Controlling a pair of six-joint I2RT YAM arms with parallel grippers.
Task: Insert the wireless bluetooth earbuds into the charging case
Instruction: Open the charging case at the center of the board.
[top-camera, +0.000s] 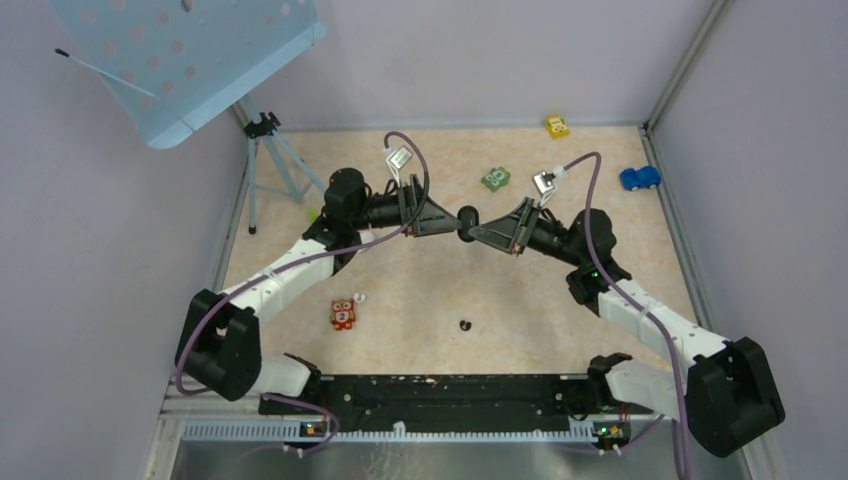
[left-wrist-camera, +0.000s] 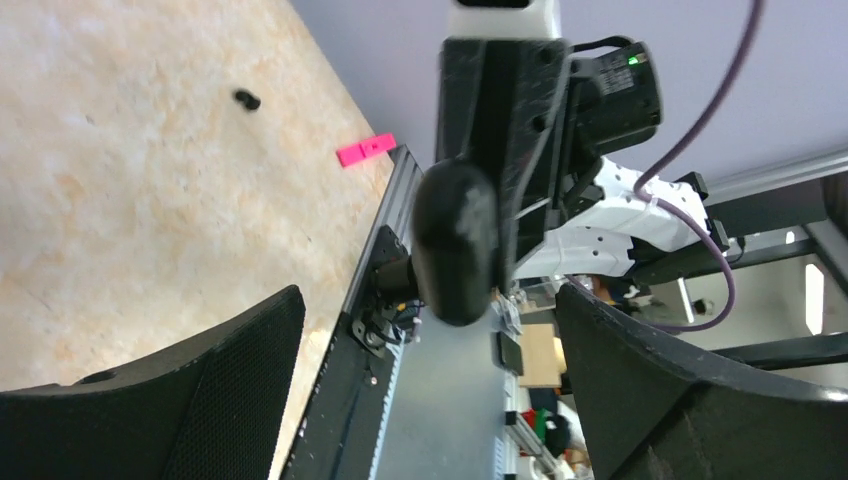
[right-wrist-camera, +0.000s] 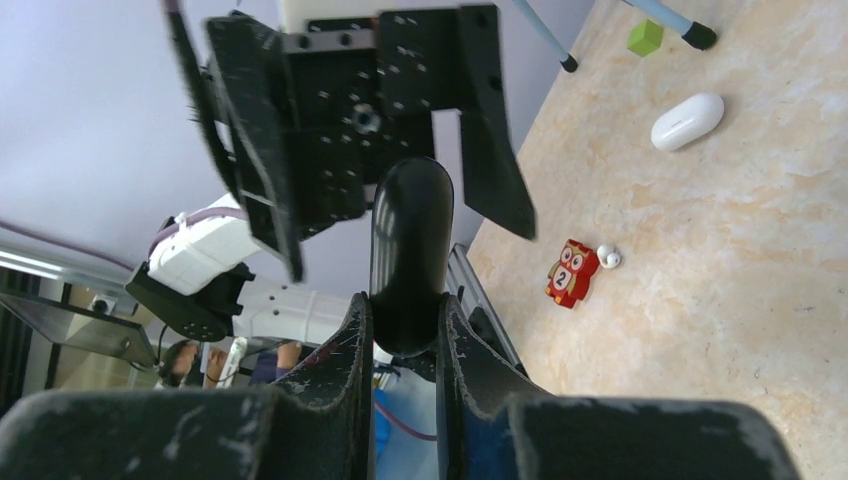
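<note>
I need my left gripper to grab the charging case's side opposite my right gripper next, so its other side stays free for opening and inserting earbuds.
My right gripper is shut on a closed black charging case and holds it up above the table's middle, clamped between both fingers in the right wrist view. My left gripper faces it, open and empty. In the left wrist view, the case hangs just ahead of the gap between my left fingers. A black earbud lies on the table near the front, and another, farther right, shows in the left wrist view. White earbuds lie beside a red owl figure.
A white closed case and a green cube lie at the left, near the tripod. A green toy, a yellow toy and a blue car stand at the back. A pink block lies by the front rail.
</note>
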